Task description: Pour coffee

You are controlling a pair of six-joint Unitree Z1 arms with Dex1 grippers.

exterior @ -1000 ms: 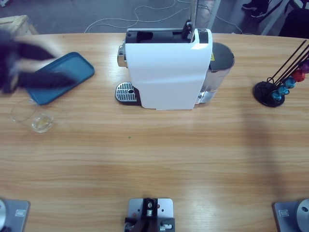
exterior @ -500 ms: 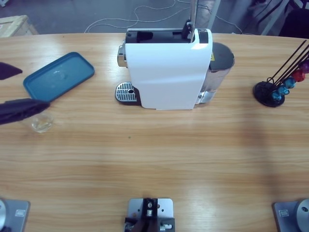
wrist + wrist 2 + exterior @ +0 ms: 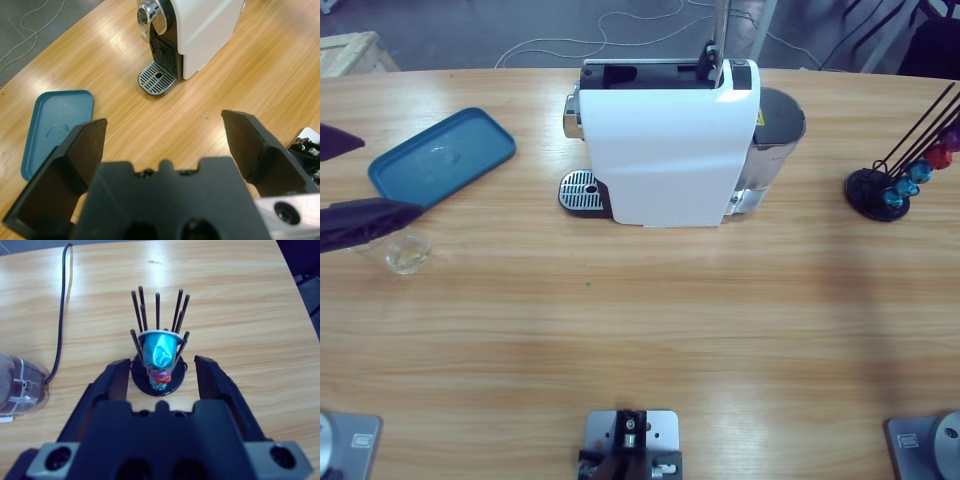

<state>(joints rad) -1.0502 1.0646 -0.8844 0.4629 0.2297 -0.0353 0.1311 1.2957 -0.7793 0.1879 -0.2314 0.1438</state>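
My right gripper grabs the capsule by its narrow blue body (image 3: 160, 354) next, since black wires crowd both sides of the capsule's wide rim.
The white coffee machine (image 3: 670, 140) stands at the table's back middle, with its round drip grille (image 3: 580, 190) on its left. No coffee shows in any view. A small clear glass (image 3: 408, 255) sits near the left edge, just below a teal tray (image 3: 442, 157). My left gripper (image 3: 380, 178) comes in from the left edge, open, its lower jaw over the glass's rim. The left wrist view shows the left gripper (image 3: 165, 125) holding nothing, facing the machine (image 3: 200, 25) and tray (image 3: 55, 130). My right gripper (image 3: 161, 367) is open above a blue capsule (image 3: 159, 351).
A black wire capsule rack (image 3: 895, 185) with blue and red capsules stands at the right edge of the table. The machine's clear water tank (image 3: 775, 130) sticks out on its right, with a black cable (image 3: 62, 315) lying beside it. Bare wood fills the front half.
The left arm, a dark blur over the tray a second ago, has drawn back to the left edge and now holds still with its jaws spread. The glass stays on the table.
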